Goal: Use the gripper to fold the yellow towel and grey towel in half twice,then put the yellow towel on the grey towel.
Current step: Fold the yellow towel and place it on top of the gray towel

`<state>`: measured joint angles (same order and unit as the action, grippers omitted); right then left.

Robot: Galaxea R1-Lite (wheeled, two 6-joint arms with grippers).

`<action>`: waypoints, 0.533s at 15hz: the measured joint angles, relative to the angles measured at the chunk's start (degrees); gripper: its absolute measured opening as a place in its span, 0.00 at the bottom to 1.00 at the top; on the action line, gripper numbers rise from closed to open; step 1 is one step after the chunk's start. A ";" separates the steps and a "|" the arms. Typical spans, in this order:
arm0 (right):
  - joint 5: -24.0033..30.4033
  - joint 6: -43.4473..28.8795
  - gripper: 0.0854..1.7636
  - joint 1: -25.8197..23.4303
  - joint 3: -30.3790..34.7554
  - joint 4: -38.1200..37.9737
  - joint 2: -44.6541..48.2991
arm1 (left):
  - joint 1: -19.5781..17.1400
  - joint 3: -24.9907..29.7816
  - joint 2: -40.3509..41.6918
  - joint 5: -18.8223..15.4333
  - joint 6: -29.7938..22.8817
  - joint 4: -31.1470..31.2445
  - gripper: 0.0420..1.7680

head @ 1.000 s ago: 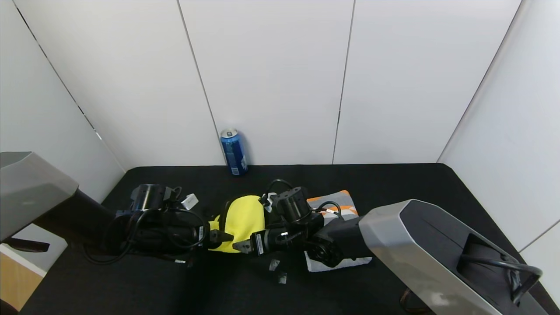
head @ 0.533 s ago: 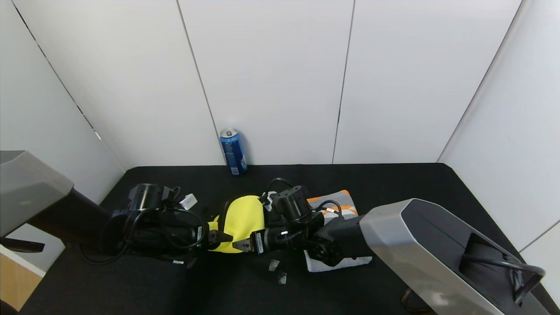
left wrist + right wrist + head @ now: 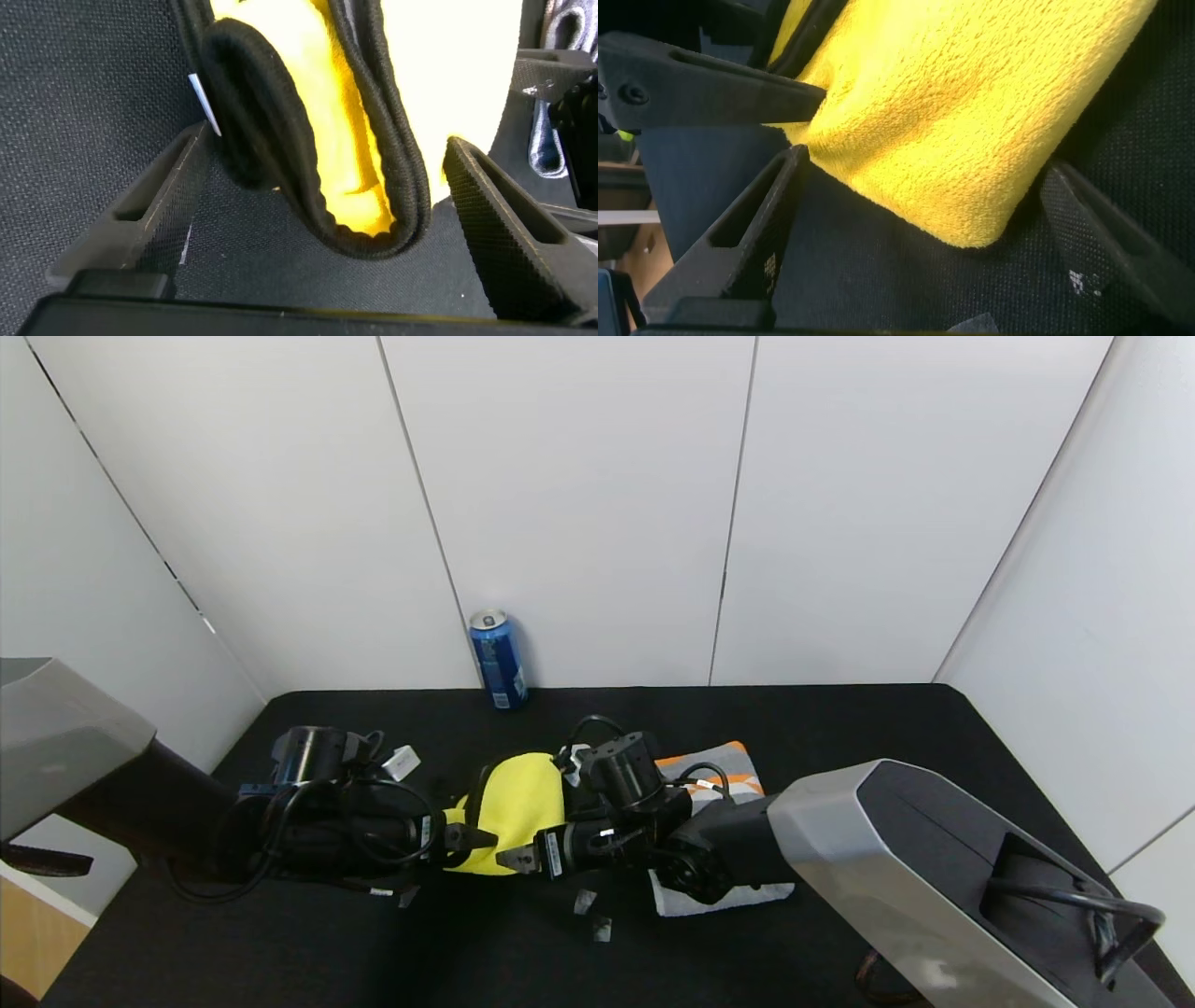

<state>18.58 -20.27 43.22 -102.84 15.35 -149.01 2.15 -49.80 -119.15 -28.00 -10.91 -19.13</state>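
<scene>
I need to grab the yellow towel by its black-edged corner (image 3: 479, 859) with my left gripper next, so that I can lay it on the grey towel (image 3: 738, 782).
The yellow towel (image 3: 519, 798) lies folded in a bunch at the middle of the black table, with black edging showing along its left side. My left gripper (image 3: 467, 840) is open at the towel's near-left corner. In the left wrist view the edged corner (image 3: 364, 187) sits between the spread left gripper (image 3: 327, 140) fingers without being pinched. My right gripper (image 3: 515, 861) is open at the near-right corner. The right wrist view shows that corner (image 3: 971, 103) between the fingers of the right gripper (image 3: 926, 163). The grey towel (image 3: 738, 782), with orange marks, lies to the right, mostly hidden under my right arm.
A blue can (image 3: 499, 660) stands at the back wall behind the towels. Small bits of pale tape (image 3: 590, 905) lie on the black table (image 3: 840, 728) near the right gripper. White walls enclose the table on three sides. A wooden floor (image 3: 37, 924) shows off the left edge.
The left arm has drifted a little to the left. Both grippers stay open at the yellow towel's near corners, and the towels have not moved.
</scene>
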 joint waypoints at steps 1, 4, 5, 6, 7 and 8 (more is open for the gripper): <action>-0.05 0.00 0.97 0.00 0.00 -0.02 0.00 | 0.09 0.02 -0.09 -0.02 0.02 -0.02 0.97; -0.06 -0.02 0.97 0.00 0.00 0.09 0.00 | 0.17 0.02 -0.41 -0.10 0.05 -0.11 0.76; -0.05 -0.02 0.97 0.00 0.02 0.11 -0.02 | 0.22 0.00 -0.50 -0.05 0.02 -0.11 0.67; -0.05 -0.02 0.97 0.00 0.02 0.11 -0.02 | 0.22 -0.04 -0.55 -0.05 0.02 -0.11 0.59; -0.05 -0.04 0.97 0.00 0.02 0.09 -0.02 | 0.22 -0.09 -0.61 0.00 0.05 -0.11 0.53; -0.06 -0.02 0.97 0.00 0.02 0.09 -0.02 | 0.22 -0.09 -0.61 -0.02 0.05 -0.11 0.47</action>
<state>18.52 -20.30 43.22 -102.82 15.43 -149.03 2.36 -49.88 -119.76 -28.03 -10.86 -19.24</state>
